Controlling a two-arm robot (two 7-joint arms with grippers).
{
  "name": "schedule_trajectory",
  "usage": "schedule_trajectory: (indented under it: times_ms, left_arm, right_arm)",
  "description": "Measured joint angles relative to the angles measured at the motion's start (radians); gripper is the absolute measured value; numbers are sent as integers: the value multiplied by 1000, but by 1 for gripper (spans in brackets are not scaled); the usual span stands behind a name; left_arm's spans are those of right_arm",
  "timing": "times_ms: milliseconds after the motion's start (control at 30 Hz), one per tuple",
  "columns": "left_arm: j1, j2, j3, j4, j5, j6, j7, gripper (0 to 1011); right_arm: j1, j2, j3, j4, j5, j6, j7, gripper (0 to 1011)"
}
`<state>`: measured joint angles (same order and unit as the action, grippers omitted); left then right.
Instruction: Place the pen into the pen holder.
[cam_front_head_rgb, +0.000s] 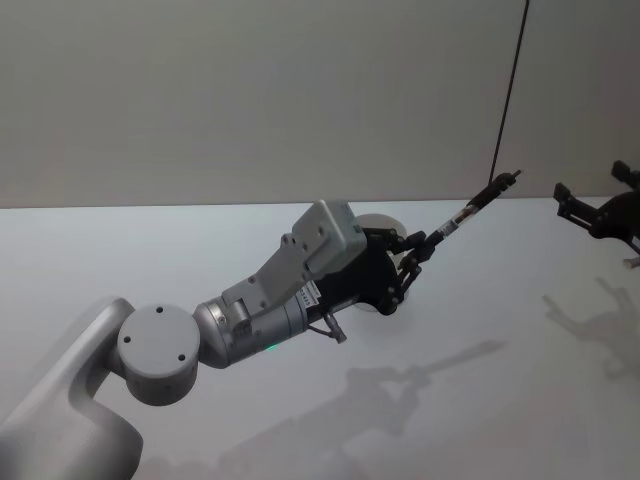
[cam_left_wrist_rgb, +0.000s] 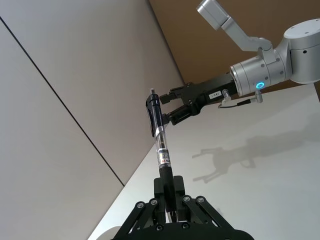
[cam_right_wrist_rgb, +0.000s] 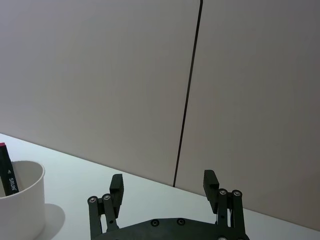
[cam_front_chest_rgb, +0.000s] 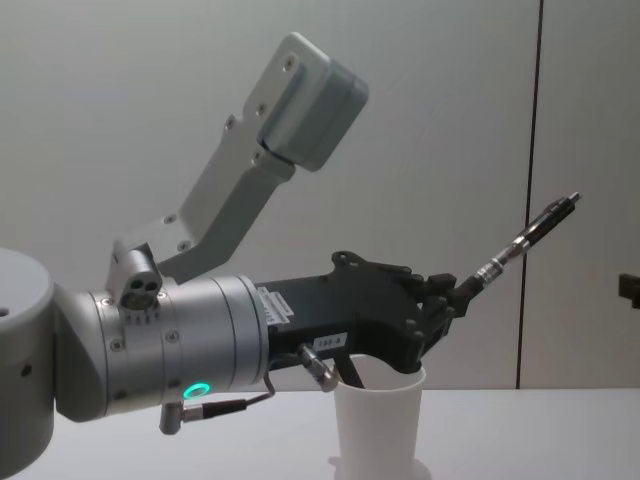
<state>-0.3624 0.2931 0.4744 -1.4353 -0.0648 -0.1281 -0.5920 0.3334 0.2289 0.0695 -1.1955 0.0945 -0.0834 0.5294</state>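
I should next use my right gripper to grab the pen by its top clip end (cam_front_chest_rgb: 557, 213) (cam_front_head_rgb: 500, 185), because my left gripper covers the pen's lower end. Then the pen can go into the pen holder.
My left gripper (cam_front_head_rgb: 415, 252) is shut on the lower end of a black pen with a clear barrel (cam_front_head_rgb: 468, 213), holding it in the air, tilted up and to the right. In the left wrist view the pen (cam_left_wrist_rgb: 161, 145) sticks out from the left gripper (cam_left_wrist_rgb: 170, 189), clip end farthest away. The pen holder, a white paper cup (cam_front_chest_rgb: 378, 425), stands on the table behind the left gripper (cam_front_chest_rgb: 450, 300); its rim (cam_front_head_rgb: 382, 222) peeks out behind the wrist. My right gripper (cam_front_head_rgb: 590, 187) hovers open at the right, beyond the pen's far end, with nothing between its fingers (cam_right_wrist_rgb: 116, 183).
A dark marker with a red cap (cam_right_wrist_rgb: 7, 172) stands inside the cup (cam_right_wrist_rgb: 22, 205). The white table (cam_front_head_rgb: 500, 400) runs to a plain wall with a dark vertical seam (cam_front_head_rgb: 510, 90). The left forearm (cam_front_head_rgb: 270, 300) stretches across the middle.
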Motion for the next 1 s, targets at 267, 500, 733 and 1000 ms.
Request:
schedule_trajectory:
  times_ms: [267, 500, 733, 1000]
  left_arm:
    - [0, 0, 0, 0, 1, -1, 1, 122]
    - [0, 0, 0, 0, 1, -2, 2, 122]
    - [0, 0, 0, 0, 1, -2, 2, 122]
    - [0, 0, 0, 0, 0, -2, 2, 122]
  right_arm:
    - [-10, 7, 8, -14, 27, 3, 27, 1002]
    - [-19, 20, 22, -28, 71, 34, 69, 1002]
    - [-29, 36, 39, -42, 124, 94, 119, 1001]
    - [-42, 55, 59, -57, 182, 191, 177, 1002]
